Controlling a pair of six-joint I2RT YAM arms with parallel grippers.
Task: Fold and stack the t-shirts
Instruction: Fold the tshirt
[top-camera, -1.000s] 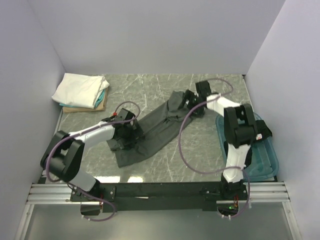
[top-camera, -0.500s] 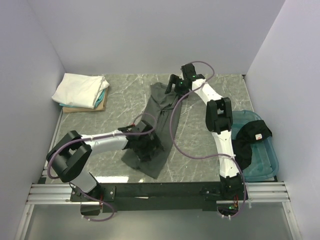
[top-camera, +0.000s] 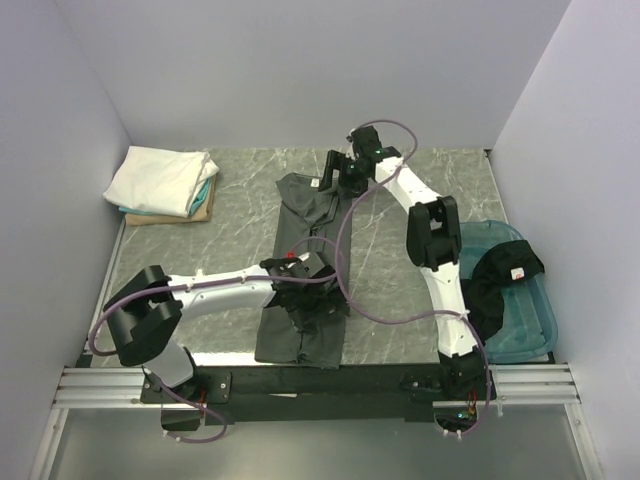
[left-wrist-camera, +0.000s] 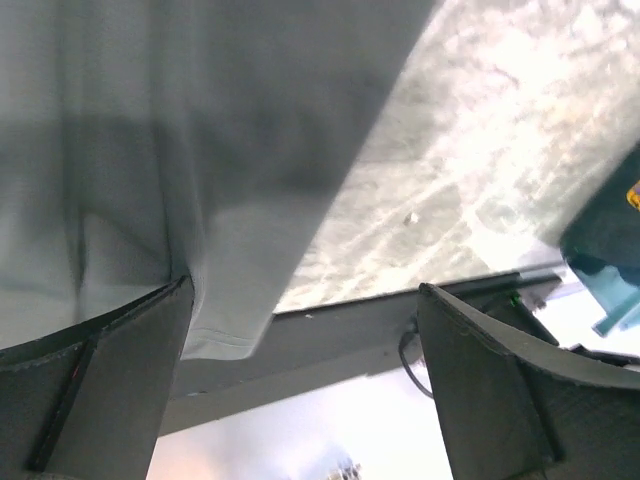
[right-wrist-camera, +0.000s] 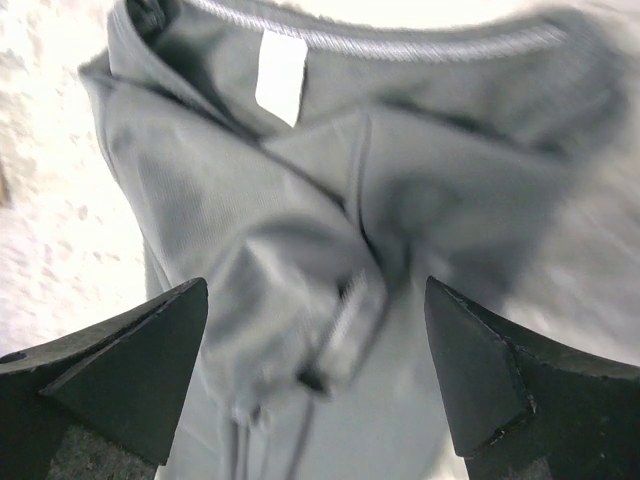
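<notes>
I next need to grab the dark charcoal-grey t-shirt's hem corner (top-camera: 334, 361) (left-wrist-camera: 229, 338) with my left gripper and the hem's other corner with my right gripper, then fold the t-shirt toward the collar.
The dark charcoal-grey t-shirt (top-camera: 300, 250) lies as a long narrow strip running from the far middle of the table to its front edge. My left gripper (top-camera: 303, 288) hovers over the shirt's lower half. In the left wrist view it (left-wrist-camera: 300, 385) is open, with the shirt's hem (left-wrist-camera: 215, 335) beside the left finger (left-wrist-camera: 100, 385). My right gripper (top-camera: 330, 172) is at the shirt's collar end. In the right wrist view it (right-wrist-camera: 315, 375) is open just above the bunched cloth (right-wrist-camera: 330, 240), with the white neck label (right-wrist-camera: 280, 75) ahead.
A folded white t-shirt (top-camera: 157, 178) lies on a teal one (top-camera: 205, 192) on a tan board at the far left. A teal bin (top-camera: 520, 325) at the right holds a black t-shirt (top-camera: 505, 272). The table's front edge (left-wrist-camera: 380, 320) lies close under my left gripper.
The grey shirt has swung from a diagonal to lying straight from far to near. My left gripper moved right and nearer; my right gripper moved left and farther.
</notes>
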